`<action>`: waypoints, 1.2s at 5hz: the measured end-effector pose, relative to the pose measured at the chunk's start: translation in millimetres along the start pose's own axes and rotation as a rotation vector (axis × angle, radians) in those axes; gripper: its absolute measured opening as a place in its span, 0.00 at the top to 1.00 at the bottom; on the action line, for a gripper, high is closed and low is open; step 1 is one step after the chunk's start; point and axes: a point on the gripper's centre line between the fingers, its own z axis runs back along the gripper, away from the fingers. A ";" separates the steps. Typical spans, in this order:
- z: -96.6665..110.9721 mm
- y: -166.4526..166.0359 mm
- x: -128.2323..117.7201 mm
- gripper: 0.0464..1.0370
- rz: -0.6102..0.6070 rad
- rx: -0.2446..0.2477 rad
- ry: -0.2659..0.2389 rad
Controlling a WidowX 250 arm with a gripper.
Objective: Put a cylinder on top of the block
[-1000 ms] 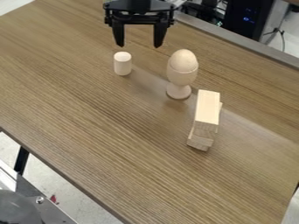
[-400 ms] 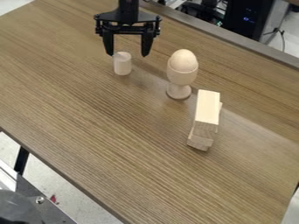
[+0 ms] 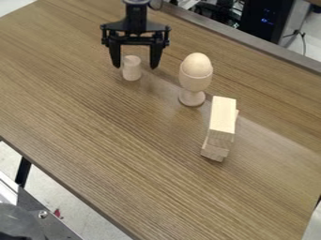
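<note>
I should next grab the pale wooden cylinder (image 3: 132,69) by its upright round sides. Then I can set it on top of the block.
The black gripper (image 3: 135,66) hangs at the upper left of the table, open, its two fingers pointing down on either side of the cylinder's top. The pale wooden cylinder (image 3: 132,69) stands upright on the table; whether the fingers are level with it or above it, I cannot tell. Right of centre lies a long light wooden block (image 3: 222,115), resting on other wooden pieces (image 3: 214,151) that stick out beneath it.
Between the cylinder and the blocks stands a wooden egg (image 3: 197,64) in a wooden cup (image 3: 193,84). The brown wood-grain table (image 3: 113,154) has a grey strip along its far right edge, with dark equipment (image 3: 260,21) behind.
The gripper has come down and somewhat left, from behind the cylinder to around its top in the view. Cylinder, egg cup and blocks have kept their places.
</note>
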 end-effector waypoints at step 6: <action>111.6 -56.1 -55.0 0.48 -0.105 -0.157 -0.197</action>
